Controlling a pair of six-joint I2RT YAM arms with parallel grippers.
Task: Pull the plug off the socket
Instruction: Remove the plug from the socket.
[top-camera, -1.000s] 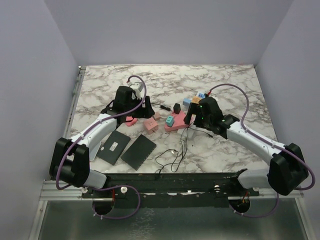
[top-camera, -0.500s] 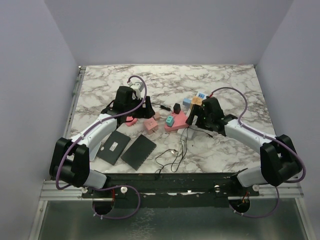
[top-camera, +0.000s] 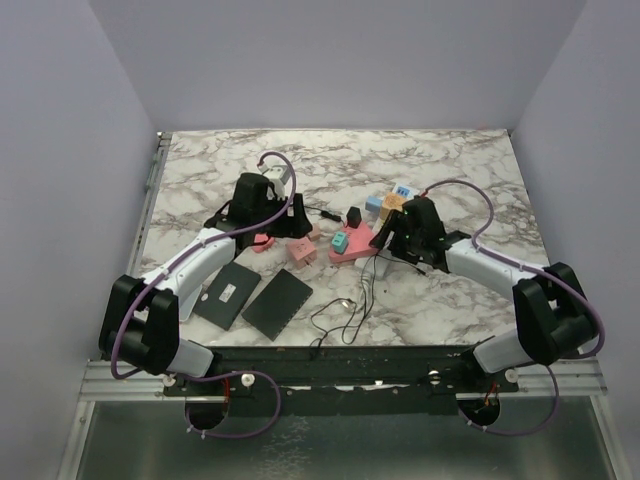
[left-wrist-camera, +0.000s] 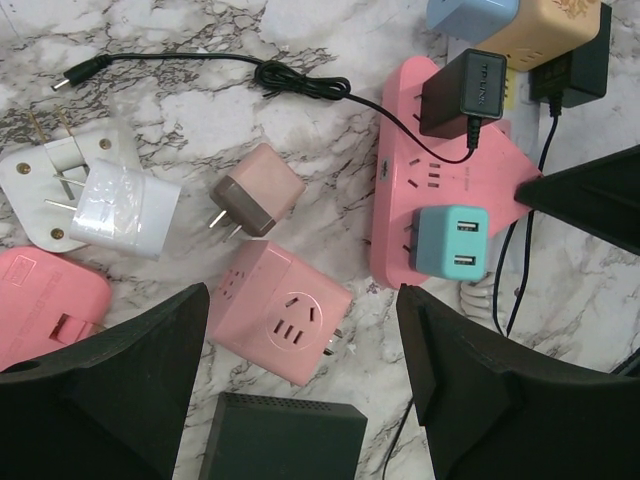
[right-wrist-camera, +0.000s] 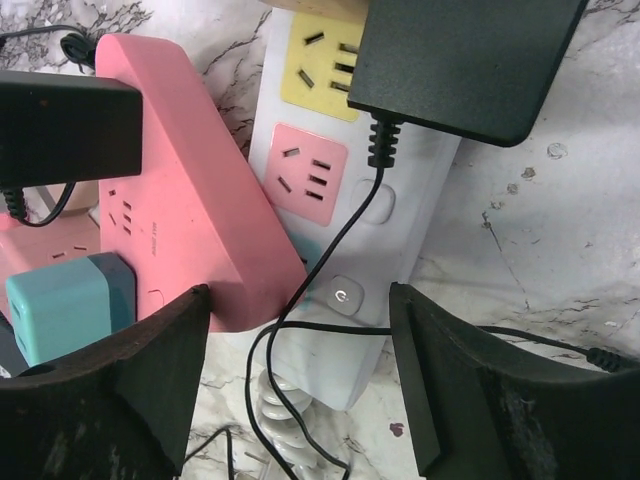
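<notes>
I need to line up my left gripper before I close on the teal USB charger. The charger is outside my fingers and the pink cube socket is between them, so I would miss the charger if I closed now.
The white power strip lies under my right gripper, which is open, its fingers either side of the strip's end with the power button. A large black adapter plug sits in the strip above the yellow and pink outlets, and its thin black cord runs down across the strip. A pink power strip overlaps the white one on its left. My left gripper is open over a pink cube socket. In the top view both grippers, left and right, hover over the cluster.
The pink strip carries a teal USB charger and a black adapter. A brown-pink plug, a white adapter, blue and tan cubes and loose black cords lie around. Two flat black pads lie at front left.
My right arm has swung its elbow inward and the gripper has shifted slightly over the strip. The left gripper has edged a little to the right. Both stay open.
</notes>
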